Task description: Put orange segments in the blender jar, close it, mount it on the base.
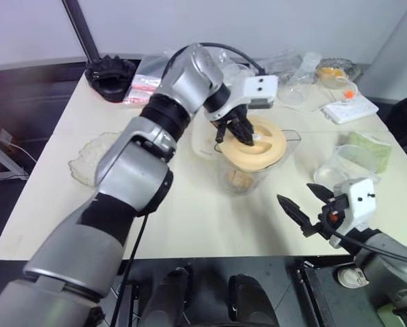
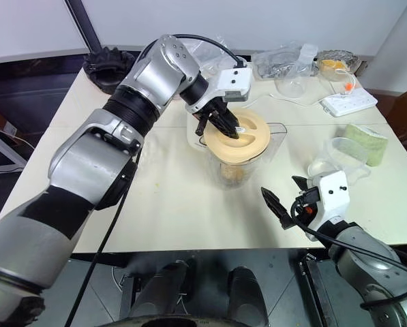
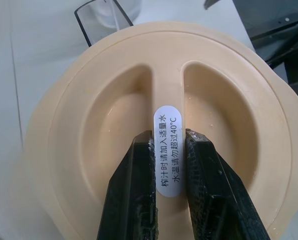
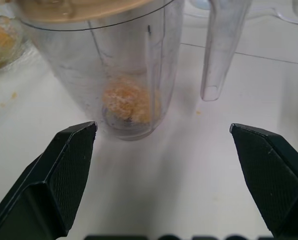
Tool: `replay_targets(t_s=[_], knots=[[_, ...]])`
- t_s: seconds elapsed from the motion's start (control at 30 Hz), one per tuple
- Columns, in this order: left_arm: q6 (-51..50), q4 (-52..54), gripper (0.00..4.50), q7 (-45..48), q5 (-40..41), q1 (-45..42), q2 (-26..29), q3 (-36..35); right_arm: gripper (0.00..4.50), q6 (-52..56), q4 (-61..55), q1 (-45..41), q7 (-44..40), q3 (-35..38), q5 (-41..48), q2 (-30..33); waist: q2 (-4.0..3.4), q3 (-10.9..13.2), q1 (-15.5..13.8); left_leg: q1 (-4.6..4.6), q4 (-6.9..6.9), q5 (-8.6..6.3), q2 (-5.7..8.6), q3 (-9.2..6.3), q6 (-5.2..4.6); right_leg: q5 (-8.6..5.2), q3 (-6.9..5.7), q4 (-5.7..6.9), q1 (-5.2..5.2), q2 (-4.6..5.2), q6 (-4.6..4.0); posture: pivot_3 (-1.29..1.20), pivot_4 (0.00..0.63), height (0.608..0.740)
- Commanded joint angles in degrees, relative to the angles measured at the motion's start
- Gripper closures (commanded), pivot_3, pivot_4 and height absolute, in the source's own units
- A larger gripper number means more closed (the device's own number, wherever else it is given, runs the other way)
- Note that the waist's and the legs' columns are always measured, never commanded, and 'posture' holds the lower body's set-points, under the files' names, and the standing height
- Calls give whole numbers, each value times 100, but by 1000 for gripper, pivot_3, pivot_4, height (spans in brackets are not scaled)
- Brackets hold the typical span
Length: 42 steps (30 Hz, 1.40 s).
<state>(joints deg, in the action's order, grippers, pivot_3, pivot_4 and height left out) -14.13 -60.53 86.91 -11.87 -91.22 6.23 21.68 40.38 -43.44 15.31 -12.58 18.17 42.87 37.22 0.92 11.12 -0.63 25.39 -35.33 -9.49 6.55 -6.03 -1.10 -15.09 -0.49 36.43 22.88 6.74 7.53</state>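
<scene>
I should next grab the blender jar with my right gripper by its slim clear handle [image 4: 221,50], because the jar's wide round body spreads past my open fingers.
The clear blender jar [image 1: 247,178] stands mid-table with orange segments [image 4: 126,102] at its bottom. A flat pale-orange lid [image 1: 266,151] lies over the jar's rim. My left gripper [image 3: 167,137] reaches down from above and is shut on the lid's raised middle ridge, which carries a white label. The cream-white base [image 1: 203,139] sits just behind the jar, partly hidden by my left arm. My right gripper [image 1: 295,193] hovers low at the table's front right, open and holding nothing, pointing at the jar's lower part with a gap between them.
A black ridged round object [image 1: 111,75] sits at the back left. A wavy glass bowl [image 1: 87,160] lies at the left. A clear cup [image 1: 346,167] and a green pad [image 1: 370,148] are at the right. A white power strip [image 1: 350,109] and plastic bags lie behind.
</scene>
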Motion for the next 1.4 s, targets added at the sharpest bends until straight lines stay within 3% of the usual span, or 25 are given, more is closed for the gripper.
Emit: replay_targets(t_s=[0.03, 0.3, 0.8, 0.9, 1.07, 1.27, 1.4], knots=[[138, -10, 4257, -114, -69, 116, -43, 71, 0, -406, 649, -343, -233, -514, -654, -110, -5, -4, -1, -2, 0, 0, 0, 0, 0, 0, 0, 0, -2, -1, 0, 0, 150, 740], [416, -331, 4257, -522, -221, 191, -75, 120, 0, -1579, 2691, -1589, -824, -1036, -1715, -494, -22, -14, -4, -13, -18, 0, 2, 0, 0, 5, -1, 2, -22, -4, 7, 0, 150, 740], [812, -396, 4257, -240, -374, 252, -194, 299, 0, -2558, 4795, -3418, -1567, -1180, -2521, -704, -25, -17, 18, -14, -58, -1, 2, -3, 2, 7, 0, 54, -20, -8, 10, 0, 150, 740], [795, -412, 4257, -270, -395, 274, -228, 298, 951, -2632, 4842, -3520, -1635, -1183, -2575, -798, -27, -18, 1, -14, -61, -1, 3, -4, 2, 7, 0, 60, -19, -7, 10, 0, 150, 740], [698, -376, 4257, -316, -370, 345, -263, 264, 3585, -2550, 4635, -3396, -1645, -1200, -2621, -886, -29, -21, -1, -14, -63, -1, 8, -6, 2, 6, 0, 63, -20, -6, 11, 0, 150, 740], [393, -249, 4257, -539, -247, 465, -350, 108, 3579, -2441, 4558, -3351, -1609, -1206, -2637, -913, -37, -29, -8, -15, -65, -2, 9, -9, 4, 6, 0, 62, -23, -5, 11, 0, 150, 740], [-352, -129, 4257, -1118, -164, 492, -470, -121, 3579, -2410, 4508, -3323, -1566, -1189, -2657, -927, -39, -31, -19, -15, -66, -2, 15, -14, 4, 4, 0, 62, -27, -2, 14, 0, 150, 740]])
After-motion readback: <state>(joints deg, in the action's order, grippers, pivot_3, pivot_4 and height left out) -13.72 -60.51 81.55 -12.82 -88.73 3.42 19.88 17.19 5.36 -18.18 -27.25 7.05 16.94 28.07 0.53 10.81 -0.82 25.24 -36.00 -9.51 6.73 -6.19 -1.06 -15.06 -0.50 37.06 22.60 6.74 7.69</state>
